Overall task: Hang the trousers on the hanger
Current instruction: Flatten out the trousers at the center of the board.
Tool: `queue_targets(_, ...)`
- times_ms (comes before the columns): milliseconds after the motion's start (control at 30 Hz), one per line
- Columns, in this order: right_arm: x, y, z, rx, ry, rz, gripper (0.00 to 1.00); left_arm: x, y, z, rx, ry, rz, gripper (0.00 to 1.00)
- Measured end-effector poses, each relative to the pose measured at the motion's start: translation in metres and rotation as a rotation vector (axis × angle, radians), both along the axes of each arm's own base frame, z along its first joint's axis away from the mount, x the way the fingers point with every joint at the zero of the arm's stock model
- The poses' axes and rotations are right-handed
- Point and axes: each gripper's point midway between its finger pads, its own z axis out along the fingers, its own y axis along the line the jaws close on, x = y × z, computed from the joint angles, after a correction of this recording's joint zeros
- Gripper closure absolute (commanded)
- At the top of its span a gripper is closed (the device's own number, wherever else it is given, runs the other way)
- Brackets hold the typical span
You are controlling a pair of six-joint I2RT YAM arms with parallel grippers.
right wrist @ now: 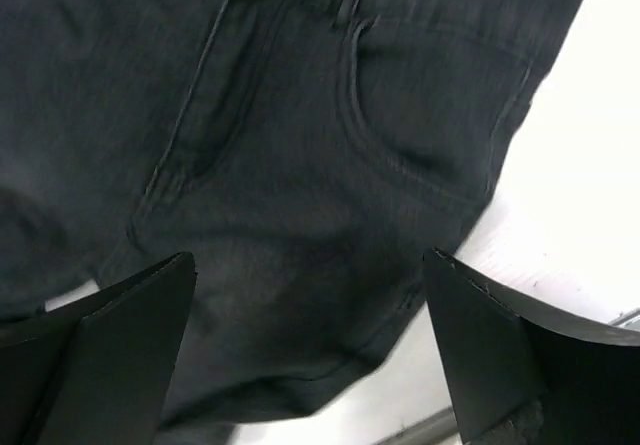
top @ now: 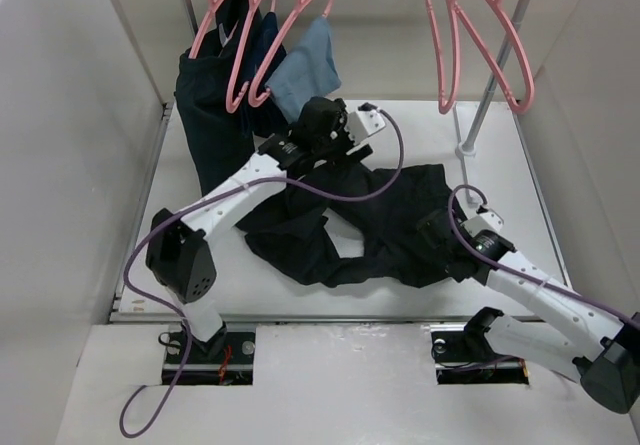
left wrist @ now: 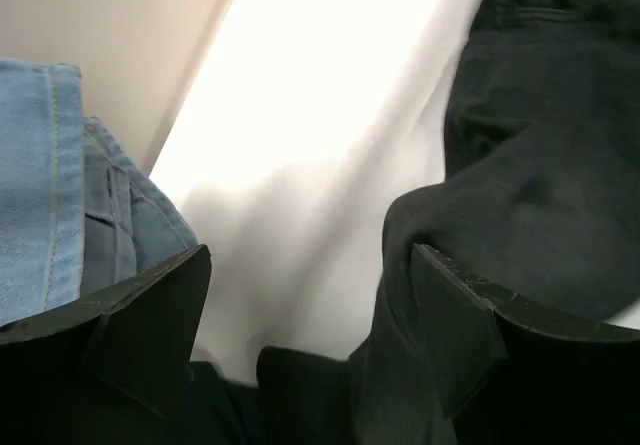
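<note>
The black trousers need to be stretched straight for the hanger, so my right gripper should grab them next at the waist's pocket side point(top: 444, 212).
The black trousers point(top: 345, 227) lie crumpled on the white table point(top: 500, 155). Several pink hangers hang on the rail at the back, one group at the left point(top: 250, 50) and one at the right point(top: 480, 40). My left gripper point(top: 322, 115) is open and empty at the trousers' far edge, below the left hangers. In the left wrist view point(left wrist: 310, 265) black fabric point(left wrist: 540, 165) lies by the right finger. My right gripper point(top: 438, 233) is open and empty just above the trousers' waist and pocket point(right wrist: 300, 145), its jaws wide apart point(right wrist: 309, 265).
A dark navy garment point(top: 210, 115) and a light blue cloth point(top: 305, 65) hang on the left hangers; the blue cloth shows by my left finger point(left wrist: 50, 185). The rack's post point(top: 468, 150) stands at the back right. White walls enclose the table on both sides.
</note>
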Motion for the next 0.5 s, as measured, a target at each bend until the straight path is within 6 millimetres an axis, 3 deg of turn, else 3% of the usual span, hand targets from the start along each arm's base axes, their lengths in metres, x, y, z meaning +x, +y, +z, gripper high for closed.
queue_targets(33, 0.001, -0.004, -0.001, -0.003, 0.002, -0.017, 0.00, -0.003, 0.002, 0.008, -0.007, -0.009, -0.003, 0.21)
queue_targets(100, 0.003, -0.012, -0.001, -0.002, 0.000, -0.041, 0.00, -0.023, 0.016, 0.003, 0.017, 0.018, -0.054, 0.24)
queue_targets(300, 0.002, -0.049, 0.001, 0.023, -0.020, -0.111, 0.00, -0.114, 0.122, -0.047, 0.261, 0.206, -0.192, 0.37)
queue_targets(400, 0.005, -0.056, 0.000, 0.049, -0.012, -0.119, 0.00, -0.149, 0.167, -0.081, 0.392, 0.280, -0.215, 0.34)
queue_targets(500, 0.010, -0.059, -0.009, 0.067, 0.023, -0.120, 0.00, -0.178, 0.195, -0.130, 0.520, 0.348, -0.245, 0.30)
